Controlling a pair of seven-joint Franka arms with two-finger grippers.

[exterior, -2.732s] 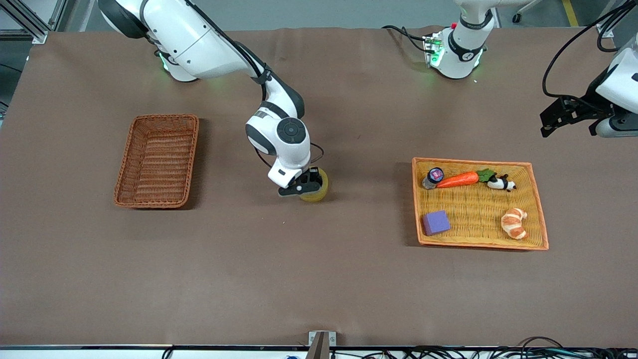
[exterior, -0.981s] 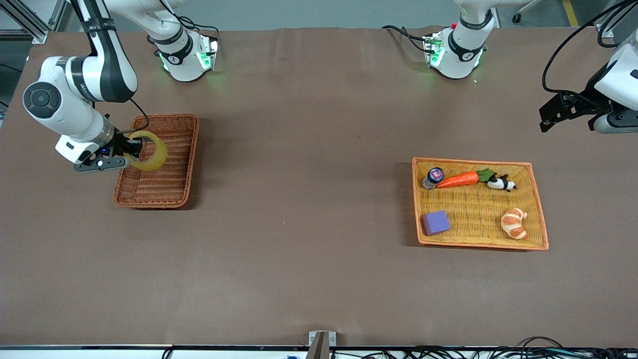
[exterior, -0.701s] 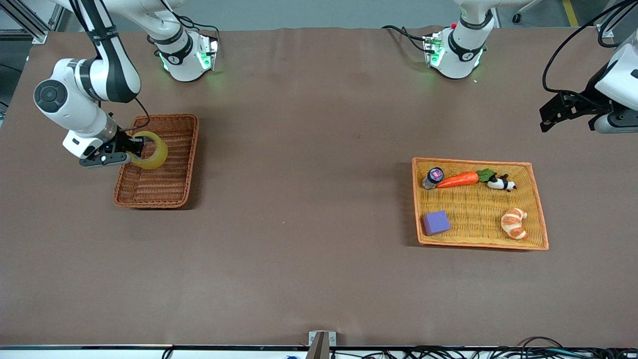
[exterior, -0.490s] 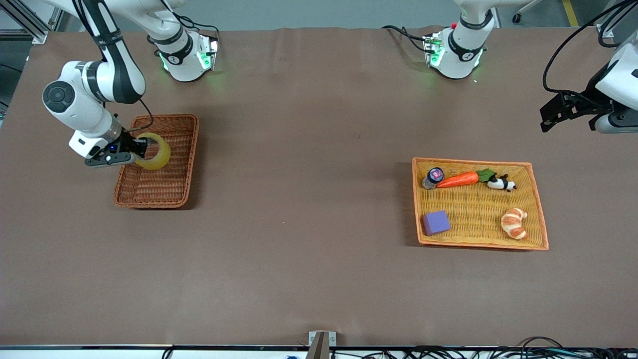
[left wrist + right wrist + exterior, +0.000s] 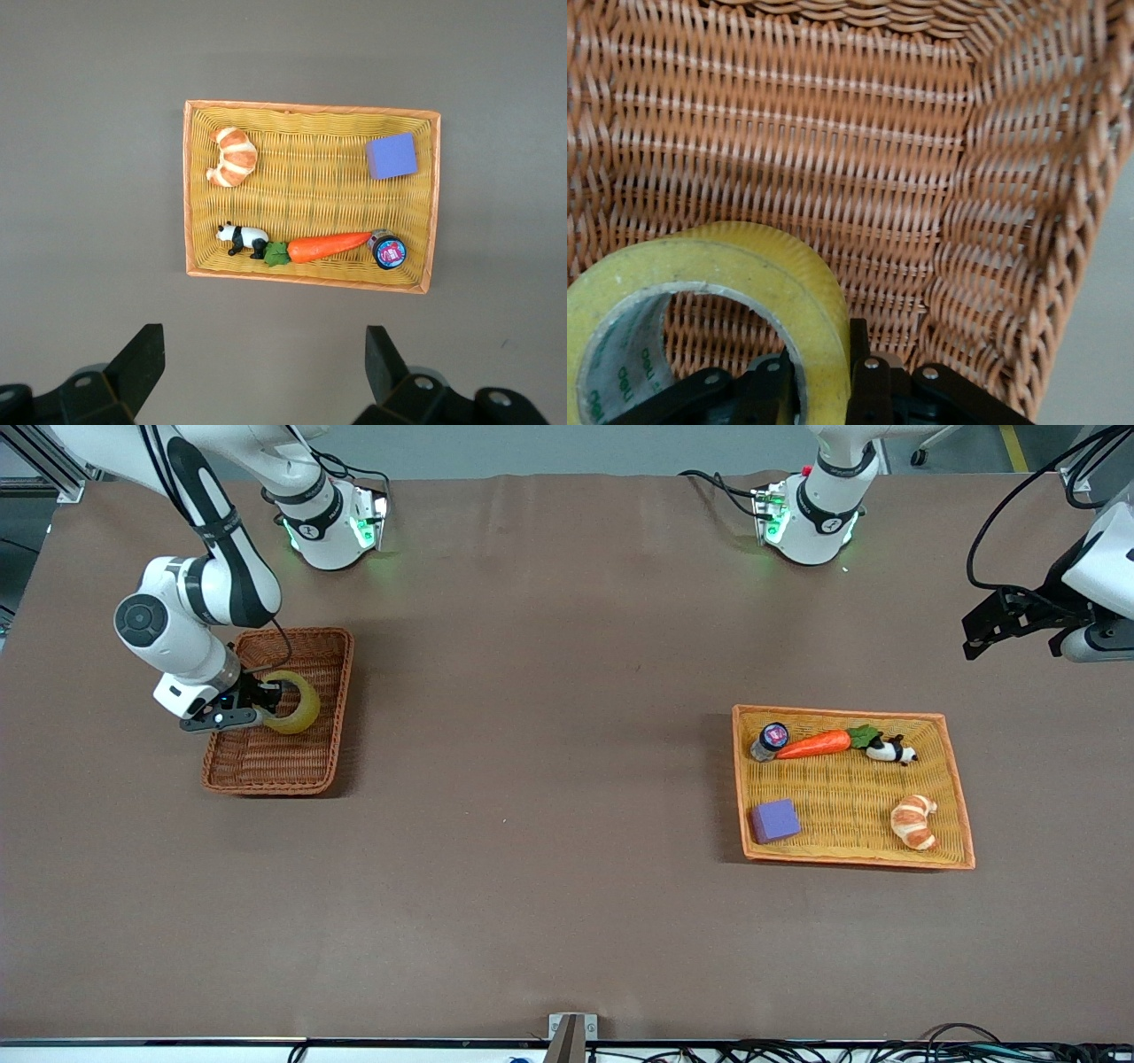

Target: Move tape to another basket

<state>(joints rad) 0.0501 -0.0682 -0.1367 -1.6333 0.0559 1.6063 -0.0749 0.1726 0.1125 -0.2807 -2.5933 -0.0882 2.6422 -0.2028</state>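
Note:
The tape is inside the wicker basket (image 5: 323,731) and would stay in the basket, so it is time for my right gripper to let go now.
My right gripper (image 5: 263,710) is shut on the tape (image 5: 297,704), a thick yellowish ring with a grey core. It holds the roll over the reddish-brown wicker basket (image 5: 323,731) at the right arm's end of the table. In the right wrist view the tape (image 5: 775,274) is held roughly flat with its wall pinched between the fingers (image 5: 868,376), just above the basket's woven floor (image 5: 788,150). My left gripper (image 5: 1001,624) hangs open and waits at the left arm's end, with bare table between its fingers (image 5: 142,359) in the left wrist view.
A flat yellow-orange tray (image 5: 850,859) lies toward the left arm's end. It holds a carrot (image 5: 813,744), a toy panda (image 5: 890,751), a croissant (image 5: 914,821), a purple block (image 5: 775,820) and a small jar (image 5: 769,740). Brown tabletop stretches between the tray and the basket.
The right arm carried the tape from the table's middle to the wicker basket, then moved it farther in over the basket and lower. The left arm stayed still.

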